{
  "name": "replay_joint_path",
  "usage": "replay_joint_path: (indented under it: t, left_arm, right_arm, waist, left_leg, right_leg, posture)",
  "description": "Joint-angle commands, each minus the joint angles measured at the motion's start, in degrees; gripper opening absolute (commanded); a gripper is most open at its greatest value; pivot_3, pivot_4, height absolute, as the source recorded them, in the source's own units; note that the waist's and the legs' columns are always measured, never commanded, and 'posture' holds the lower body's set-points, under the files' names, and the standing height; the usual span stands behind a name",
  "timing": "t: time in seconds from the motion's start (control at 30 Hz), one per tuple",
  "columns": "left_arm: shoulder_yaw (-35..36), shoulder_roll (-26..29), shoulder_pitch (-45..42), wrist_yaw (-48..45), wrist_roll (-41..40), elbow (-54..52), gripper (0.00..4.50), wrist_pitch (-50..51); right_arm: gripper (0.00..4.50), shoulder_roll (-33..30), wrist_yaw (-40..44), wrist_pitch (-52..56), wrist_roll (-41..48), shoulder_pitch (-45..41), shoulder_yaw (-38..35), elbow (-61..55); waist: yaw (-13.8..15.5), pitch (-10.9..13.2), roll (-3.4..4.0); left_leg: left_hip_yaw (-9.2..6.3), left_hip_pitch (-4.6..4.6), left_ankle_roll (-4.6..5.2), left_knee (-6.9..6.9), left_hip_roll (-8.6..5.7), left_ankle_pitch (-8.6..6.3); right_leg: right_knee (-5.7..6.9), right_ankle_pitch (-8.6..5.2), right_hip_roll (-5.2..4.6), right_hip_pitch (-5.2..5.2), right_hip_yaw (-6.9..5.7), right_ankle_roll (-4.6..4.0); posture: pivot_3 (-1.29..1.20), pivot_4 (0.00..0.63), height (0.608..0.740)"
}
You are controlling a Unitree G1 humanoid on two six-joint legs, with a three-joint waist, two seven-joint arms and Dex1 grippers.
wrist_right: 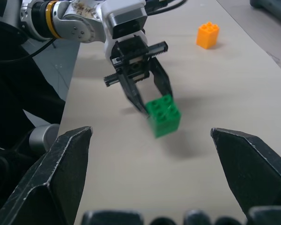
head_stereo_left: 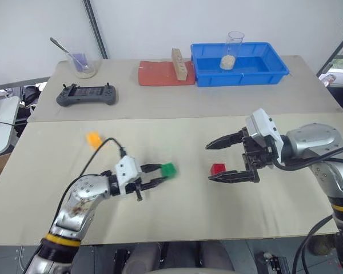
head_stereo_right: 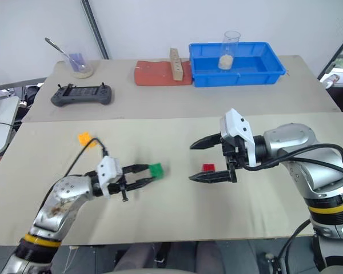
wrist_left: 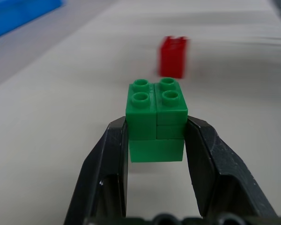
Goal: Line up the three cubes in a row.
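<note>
I need to move the green cube (head_stereo_left: 168,169) with my left gripper to the spot beside the red cube (head_stereo_left: 218,169) before letting go, because it is still well short of that spot.
My left gripper (head_stereo_left: 162,174) is shut on the green cube (head_stereo_left: 168,169), holding it just above the near table; the wrist view shows its two black fingers (wrist_left: 107,159) clamped on the cube's sides. The red cube (head_stereo_left: 218,169) rests on the table to the right, lower than the spread fingers of my open right gripper (head_stereo_left: 219,161), which touches nothing. The orange-yellow cube (head_stereo_left: 94,138) sits alone at the left, farther back. In the right wrist view the green cube (wrist_right: 163,115) hangs in the left gripper (wrist_right: 147,105), with the orange-yellow cube (wrist_right: 208,34) behind.
On the far table stand a black game controller (head_stereo_left: 87,95), a clear cup with a spoon (head_stereo_left: 81,62), a red mat (head_stereo_left: 160,73) with a tall tan wooden block (head_stereo_left: 179,64), and a blue tray (head_stereo_left: 238,64) holding a glass. A seam separates the two tables.
</note>
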Motion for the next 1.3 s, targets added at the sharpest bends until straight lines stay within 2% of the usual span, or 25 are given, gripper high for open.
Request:
replay_joint_path:
  t: [0.03, 0.43, 0.8, 1.23, 1.27, 1.3]
  left_arm:
    - [-3.4, -2.1, -3.8, -4.3, 1.8, 5.6, 1.23, -4.1]
    - [-5.4, -10.2, -15.2, -6.8, 5.4, 23.0, 1.23, -10.8]
    - [-5.9, -14.4, -19.1, -7.9, 7.5, 29.6, 1.23, -13.8]
    - [-5.8, -16.0, -20.2, -8.0, 8.9, 33.0, 1.23, -16.3]
    - [-5.7, -16.1, -20.3, -8.0, 8.9, 33.2, 2.27, -16.4]
    - [-5.7, -16.2, -20.4, -8.0, 8.9, 33.4, 2.69, -16.4]
  right_arm:
    - [4.50, -2.0, 0.4, -0.7, 0.5, 1.9, -3.1, -3.0]
    - [4.50, -4.9, -1.9, -0.3, 0.5, 7.6, -7.0, -5.9]
    - [4.50, -5.7, -2.8, -0.2, 0.8, 9.3, -8.1, -6.7]
    - [4.50, -5.4, -2.7, -0.7, 0.1, 8.8, -7.4, -6.0]
    - [4.50, -5.4, -2.7, -0.7, 0.1, 8.8, -7.4, -5.9]
    - [4.50, -5.4, -2.6, -0.7, 0.0, 8.8, -7.4, -5.9]
  waist:
    - [0.0, 0.0, -0.02]
    - [0.1, 0.1, -0.09]
    - [0.1, 0.1, -0.12]
    - [0.1, 0.1, -0.12]
    - [0.1, 0.1, -0.12]
    - [0.1, 0.1, -0.12]
  left_leg:
    - [0.01, -0.01, 0.06, 0.00, 0.00, 0.01]
    - [0.07, -0.04, 0.25, 0.05, 0.03, 0.07]
    - [0.10, -0.06, 0.31, 0.11, 0.03, 0.09]
    - [0.12, -0.11, 0.37, 0.22, 0.02, 0.06]
    - [0.11, -0.11, 0.38, 0.23, 0.02, 0.06]
    - [0.11, -0.11, 0.38, 0.24, 0.02, 0.06]
  right_leg:
    - [0.00, 0.00, 0.00, -0.02, 0.01, 0.00]
    - [0.00, 0.00, -0.04, -0.04, 0.04, 0.01]
    - [0.01, 0.01, -0.02, -0.03, 0.05, 0.03]
    - [0.01, 0.03, 0.01, -0.03, 0.04, 0.06]
    - [0.02, 0.03, 0.01, -0.03, 0.04, 0.07]
    - [0.02, 0.03, 0.01, -0.03, 0.04, 0.07]
  posture:
    - [0.00, 0.150, 0.740]
    - [0.00, 0.150, 0.740]
    - [0.00, 0.150, 0.740]
    - [0.00, 0.150, 0.740]
    - [0.00, 0.150, 0.740]
    - [0.00, 0.150, 0.740]
